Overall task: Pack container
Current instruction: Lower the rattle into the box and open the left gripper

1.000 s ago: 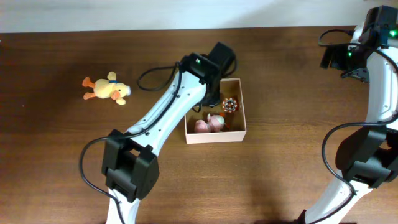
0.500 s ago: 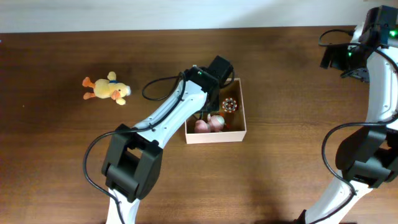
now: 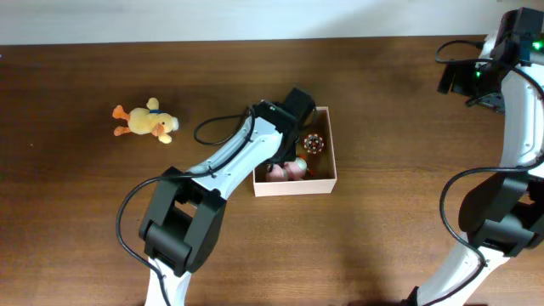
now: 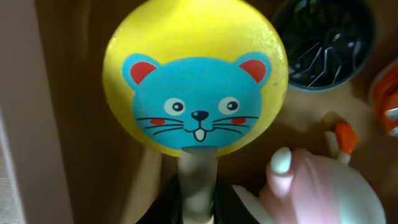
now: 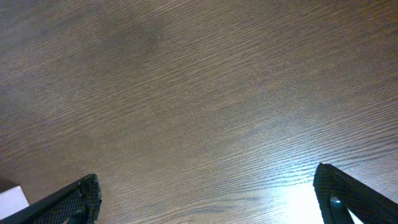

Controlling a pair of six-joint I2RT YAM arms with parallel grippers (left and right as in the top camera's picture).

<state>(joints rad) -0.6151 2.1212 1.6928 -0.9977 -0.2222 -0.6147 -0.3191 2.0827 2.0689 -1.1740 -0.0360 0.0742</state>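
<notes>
The round yellow toy is inside the container, over the container's tan bottom, and would stay inside. My left gripper should open now.
The container, a white-walled box with a tan inside, sits mid-table. My left gripper is down inside it, shut on the pale stem of a round yellow toy with a blue cat face. From overhead the left arm covers the box's left half and hides that toy. A pink toy lies just right of the stem. A spotted ball rests in the far right corner. My right gripper hangs open over bare wood at the table's far right.
A yellow plush duck lies on the table far left of the box. In the left wrist view, a dark round object and an orange piece sit inside the box. The box's white wall stands close on the left.
The left arm has moved toward the near side and down into the box, carrying the yellow toy. The right arm has not moved.
</notes>
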